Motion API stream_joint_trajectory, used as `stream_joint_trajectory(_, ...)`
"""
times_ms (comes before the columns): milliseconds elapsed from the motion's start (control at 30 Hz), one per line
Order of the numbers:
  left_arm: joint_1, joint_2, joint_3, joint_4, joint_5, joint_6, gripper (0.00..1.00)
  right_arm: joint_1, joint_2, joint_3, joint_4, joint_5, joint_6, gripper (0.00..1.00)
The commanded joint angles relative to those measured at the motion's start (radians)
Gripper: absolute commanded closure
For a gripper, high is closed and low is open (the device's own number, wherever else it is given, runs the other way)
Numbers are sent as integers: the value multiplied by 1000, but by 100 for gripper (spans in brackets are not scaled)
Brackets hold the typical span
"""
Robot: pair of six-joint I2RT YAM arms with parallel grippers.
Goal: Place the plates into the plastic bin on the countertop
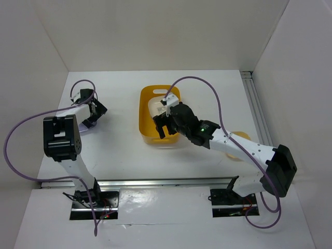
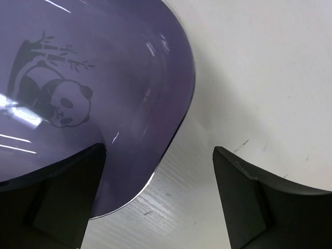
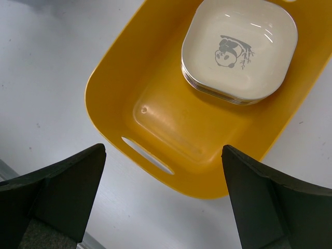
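My left gripper closes on the purple plate's rim [image 2: 161, 156] now, since the rim runs between its fingers inside and outside the plate. Closing now would catch it.
A purple plate [image 2: 104, 78] with a panda print lies on the white countertop [image 2: 259, 78]. My left gripper [image 2: 158, 192] is open and low over the plate's corner, with its left finger over the rim and its right finger over bare counter. The orange-yellow plastic bin [image 3: 116, 72] holds a stack of plates with a cream one [image 3: 238, 49] on top. My right gripper [image 3: 163, 197] is open and empty, above the bin's near end with the handle slot [image 3: 148, 155]. In the top view the bin [image 1: 142, 111] is in the middle, my right gripper [image 1: 166, 132] over it, my left gripper [image 1: 93, 120] at the far left.
A yellow plate [image 1: 240, 136] lies on the counter, partly hidden under my right arm. White walls close in the back and both sides. A metal rail [image 1: 257, 111] runs along the right edge.
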Motion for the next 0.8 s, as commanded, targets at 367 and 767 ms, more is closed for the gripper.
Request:
stream_joint_trajectory(367,-11,43,-18,-5,61,-32,76,25,25,55,32,61,30,0)
stream_joint_trajectory(767,-296,-282,28,-226,-138,-94,100,25,-26,55,-25,184,50,0)
